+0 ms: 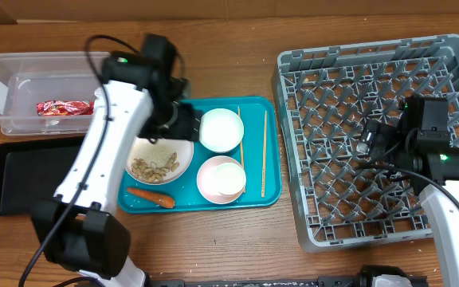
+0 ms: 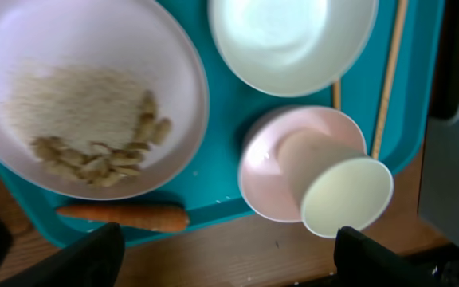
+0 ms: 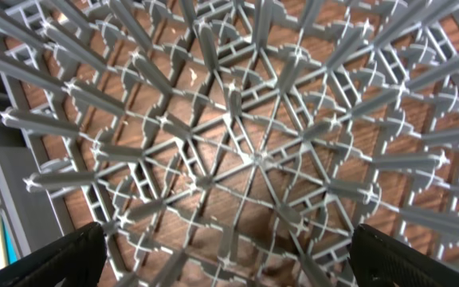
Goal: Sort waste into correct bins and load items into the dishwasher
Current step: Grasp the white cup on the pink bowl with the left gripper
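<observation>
My left gripper will next grab the tipped cup by its open rim (image 1: 230, 180) (image 2: 346, 196), so the cup's base stays free for handing the cup to my right gripper.
A red snack wrapper (image 1: 64, 107) lies in the clear tub (image 1: 6, 72). The black tray (image 1: 22, 175) sits in front of it. On the teal tray (image 1: 269, 195) are a white plate (image 1: 159, 159) with rice and brown bits (image 2: 86, 119), a carrot (image 1: 150, 195) (image 2: 122, 215), a white bowl (image 1: 221, 129) (image 2: 293, 40), a second bowl (image 1: 205, 182) (image 2: 261, 171) holding a tipped cup (image 1: 228, 177) (image 2: 341, 187), and chopsticks (image 1: 264, 151) (image 2: 389, 80). My left gripper (image 1: 178, 123) (image 2: 229, 255) is open and empty above the plate. My right gripper (image 1: 373, 139) (image 3: 229, 263) is open and empty over the grey dish rack (image 1: 373, 80) (image 3: 237, 143). No foil ball shows.
Bare wooden table shows in front of the teal tray and between it and the rack. The rack holds nothing.
</observation>
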`<state>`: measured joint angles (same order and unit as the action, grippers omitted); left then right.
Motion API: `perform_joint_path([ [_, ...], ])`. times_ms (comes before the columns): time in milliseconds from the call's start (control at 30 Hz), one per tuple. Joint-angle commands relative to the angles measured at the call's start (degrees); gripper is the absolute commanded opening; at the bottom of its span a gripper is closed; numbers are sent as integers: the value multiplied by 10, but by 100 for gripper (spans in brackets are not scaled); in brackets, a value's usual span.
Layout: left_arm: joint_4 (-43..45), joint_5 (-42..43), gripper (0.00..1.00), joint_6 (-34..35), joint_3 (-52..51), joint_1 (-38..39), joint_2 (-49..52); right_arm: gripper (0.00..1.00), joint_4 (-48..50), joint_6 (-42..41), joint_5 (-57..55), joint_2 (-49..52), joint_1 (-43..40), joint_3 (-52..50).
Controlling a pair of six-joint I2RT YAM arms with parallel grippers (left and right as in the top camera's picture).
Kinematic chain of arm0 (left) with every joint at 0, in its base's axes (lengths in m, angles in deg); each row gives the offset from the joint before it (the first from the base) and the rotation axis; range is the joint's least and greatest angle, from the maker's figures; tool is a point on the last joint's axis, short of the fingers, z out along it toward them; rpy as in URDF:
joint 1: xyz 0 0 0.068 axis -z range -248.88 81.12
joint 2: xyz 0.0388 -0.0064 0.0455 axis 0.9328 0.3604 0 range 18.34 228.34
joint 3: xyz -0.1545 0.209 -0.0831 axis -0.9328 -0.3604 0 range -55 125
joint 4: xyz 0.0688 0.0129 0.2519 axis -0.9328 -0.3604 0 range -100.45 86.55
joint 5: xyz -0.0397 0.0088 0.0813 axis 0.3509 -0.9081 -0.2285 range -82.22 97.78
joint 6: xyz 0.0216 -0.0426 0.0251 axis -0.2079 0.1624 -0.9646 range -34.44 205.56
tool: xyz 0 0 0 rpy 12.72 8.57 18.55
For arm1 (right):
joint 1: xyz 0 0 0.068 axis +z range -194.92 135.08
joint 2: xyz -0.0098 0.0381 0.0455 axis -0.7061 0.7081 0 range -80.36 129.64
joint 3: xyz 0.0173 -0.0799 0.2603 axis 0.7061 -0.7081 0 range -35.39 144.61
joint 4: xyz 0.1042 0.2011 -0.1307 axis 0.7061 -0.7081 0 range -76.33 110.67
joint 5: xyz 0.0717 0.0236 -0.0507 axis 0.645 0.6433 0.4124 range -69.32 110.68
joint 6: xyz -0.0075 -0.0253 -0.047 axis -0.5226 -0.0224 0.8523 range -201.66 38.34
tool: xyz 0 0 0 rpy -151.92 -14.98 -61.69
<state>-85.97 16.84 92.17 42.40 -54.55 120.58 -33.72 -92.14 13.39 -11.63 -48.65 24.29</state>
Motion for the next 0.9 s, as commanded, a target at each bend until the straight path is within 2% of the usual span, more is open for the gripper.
perform_joint_path([
  [0,-3,15,87,-2,-29,52,0,100,-7,0,2,-5,-2,15],
  [200,21,15,87,30,-99,112,0,100,-28,0,3,-5,-2,15],
  [333,67,15,82,52,-158,137,0,100,-39,0,3,-5,-2,15],
  [400,102,15,73,59,-186,143,0,100,-38,0,8,-5,-2,15],
  [433,113,15,65,59,-194,143,0,100,-38,0,12,-5,-2,15],
  [533,139,12,30,59,-210,143,1,100,-39,0,25,-5,-2,15],
  [567,141,9,25,59,-210,143,1,100,-39,0,24,-5,-2,15],
  [767,140,-2,22,59,-210,142,1,100,-40,0,24,-5,-2,15],
  [867,141,-3,15,68,-210,142,1,100,-42,0,24,-5,-2,15],
])
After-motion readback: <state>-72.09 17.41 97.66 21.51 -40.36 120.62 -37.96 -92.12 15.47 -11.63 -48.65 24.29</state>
